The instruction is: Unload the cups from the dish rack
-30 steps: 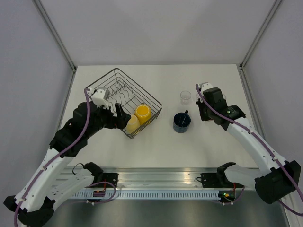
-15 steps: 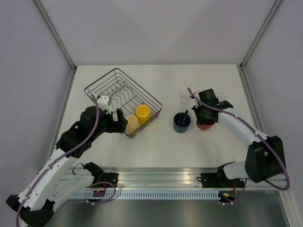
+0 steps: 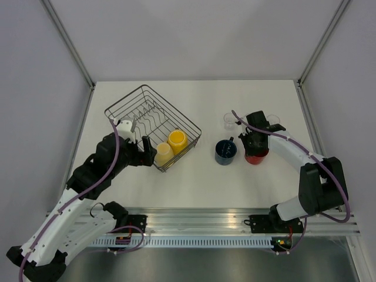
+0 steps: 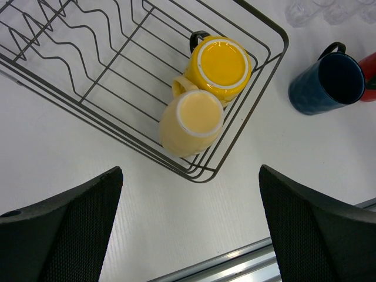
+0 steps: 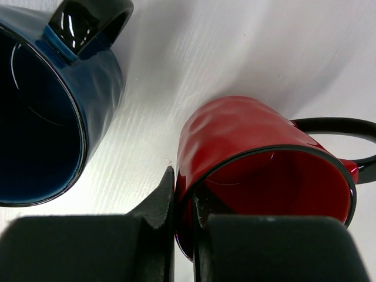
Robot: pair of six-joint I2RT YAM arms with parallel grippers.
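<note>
The right gripper needs to open now, because the red mug is above flat, empty table beside the blue mug and would end up standing upright there.
The dish rack [image 3: 124, 98] stands at the table's left and holds an upturned orange-yellow mug [image 3: 177, 140] and a pale cream mug [image 3: 164, 154] also upside down. My left gripper [image 3: 147, 150] hovers open over the rack's near corner [image 4: 202, 178], its jaws [image 4: 191, 235] empty, with the cream mug [image 4: 192, 120] and the orange mug [image 4: 222, 61] beyond them. Right of the rack, a dark blue mug [image 3: 225, 151] stands upright on the table. Beside it is a red mug [image 3: 256, 156], with my right gripper [image 5: 185, 202] shut on the rim of that red mug [image 5: 264, 158], one finger inside.
A clear tumbler [image 3: 230, 120] stands behind the blue mug, and more glasses [image 4: 305, 10] show at the left wrist view's top edge. The blue mug [image 5: 47, 117] sits close to the left of the held one. A metal rail [image 3: 194, 224] runs along the near edge.
My right arm has swung nearer and lowered the red mug beside the blue one. The left arm has drawn back slightly toward the near left, still open.
</note>
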